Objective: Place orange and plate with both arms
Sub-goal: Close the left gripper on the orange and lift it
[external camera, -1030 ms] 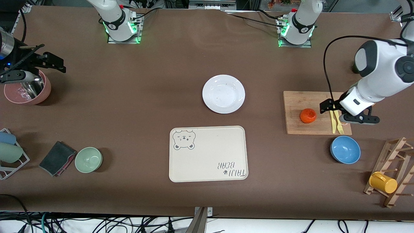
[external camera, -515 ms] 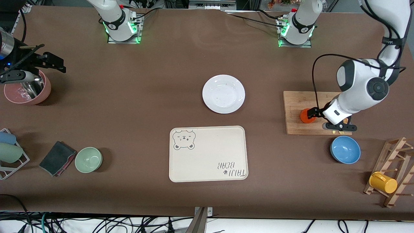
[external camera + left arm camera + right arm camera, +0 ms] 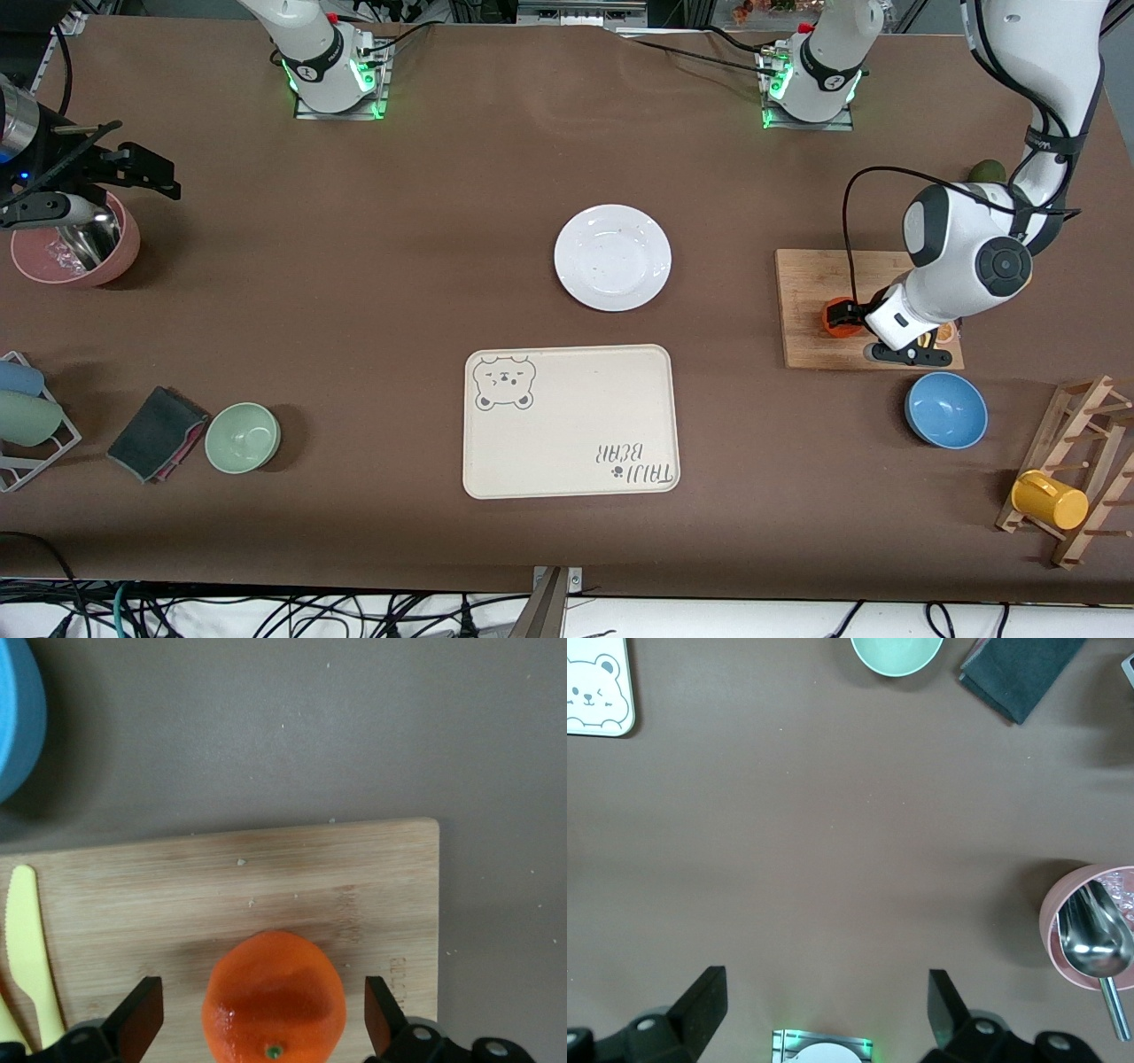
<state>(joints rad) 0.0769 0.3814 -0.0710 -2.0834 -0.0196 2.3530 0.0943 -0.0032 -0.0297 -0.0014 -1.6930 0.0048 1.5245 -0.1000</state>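
My left gripper grabs the orange (image 3: 838, 320) by its round sides next. The orange then goes onto the white plate (image 3: 612, 258).
The orange (image 3: 838, 320) (image 3: 275, 997) sits on a wooden cutting board (image 3: 811, 279) toward the left arm's end of the table. My left gripper (image 3: 858, 333) (image 3: 263, 1014) is down over it and open, one finger on each side of the fruit with a gap to both. The white plate (image 3: 612, 258) lies bare at the table's middle, farther from the front camera than the bear-printed tray (image 3: 567, 425). My right gripper (image 3: 133, 164) (image 3: 828, 1001) waits open and holding nothing above bare table beside the pink bowl (image 3: 75, 252) at the right arm's end.
A yellow plastic knife (image 3: 31, 948) lies on the board beside the orange. A blue bowl (image 3: 946, 409) stands nearer the front camera than the board, with a wooden mug rack (image 3: 1076, 470) and yellow mug (image 3: 1050, 499) close by. A green bowl (image 3: 243, 437) and dark cloth (image 3: 158, 432) lie near the right arm's end.
My left gripper has moved across the cutting board from over the yellow cutlery to the orange and come down around it. The right arm has not moved.
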